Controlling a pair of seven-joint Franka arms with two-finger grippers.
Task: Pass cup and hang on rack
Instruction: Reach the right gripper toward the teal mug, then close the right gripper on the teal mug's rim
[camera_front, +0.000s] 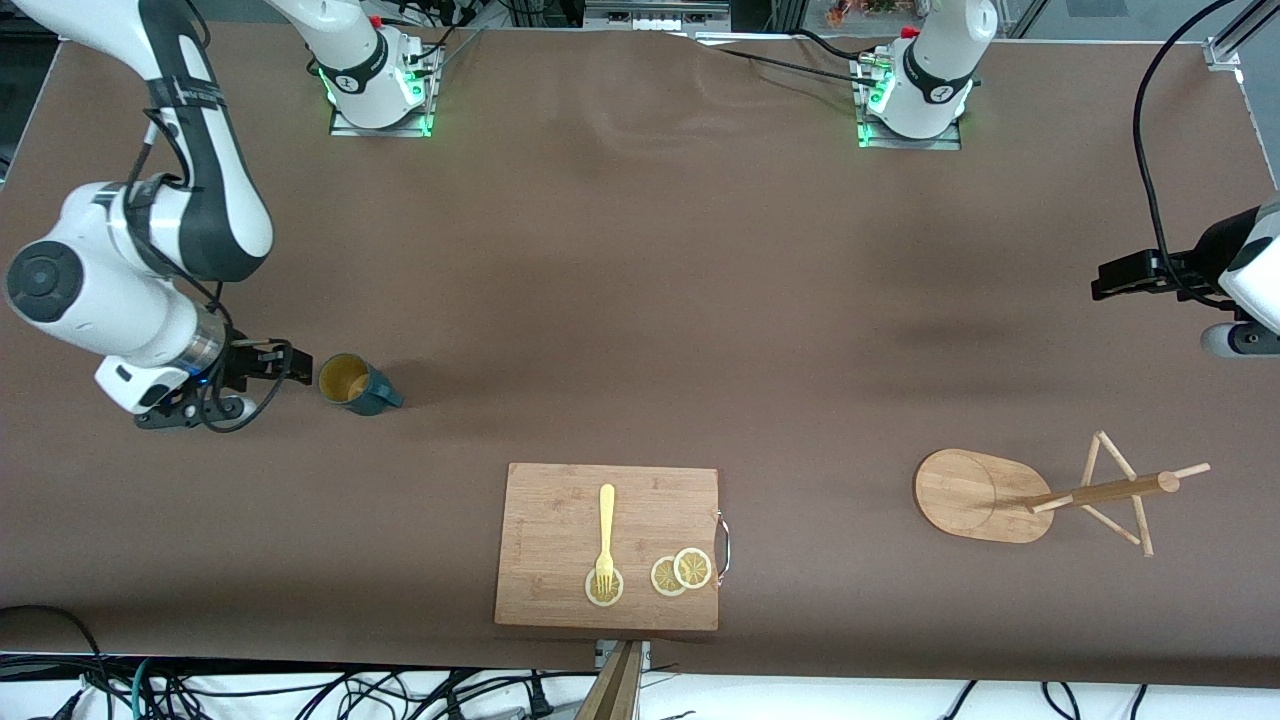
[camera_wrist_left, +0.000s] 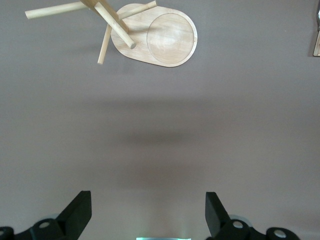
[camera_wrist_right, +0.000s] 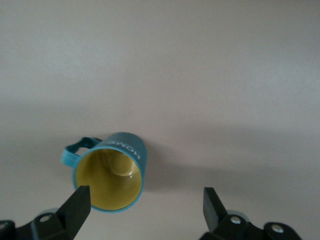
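The right gripper grabs the cup by its rim (camera_front: 326, 370) next, which leaves the cup's handle (camera_front: 389, 392) free to be passed and hung.
The cup (camera_front: 357, 385) is a dark teal mug with a yellowish inside, standing on the table toward the right arm's end. My right gripper (camera_front: 288, 362) is open right beside it. In the right wrist view the cup (camera_wrist_right: 112, 172) sits by one fingertip (camera_wrist_right: 77, 205) of the right gripper (camera_wrist_right: 145, 205), off the middle of the gap, with its handle (camera_wrist_right: 75, 149) turned away from the jaws. The rack (camera_front: 985, 495) is a bamboo mug tree toward the left arm's end. My left gripper (camera_front: 1108, 281) waits above the table, open and empty (camera_wrist_left: 147, 210), with the rack (camera_wrist_left: 162, 35) in its view.
A rectangular bamboo cutting board (camera_front: 560, 500) lies near the table's front edge, nearer to the camera than the cup. It carries a yellow fork (camera_front: 606, 530) and lemon slices (camera_front: 680, 572). Bare brown tabletop lies between the cup and the rack.
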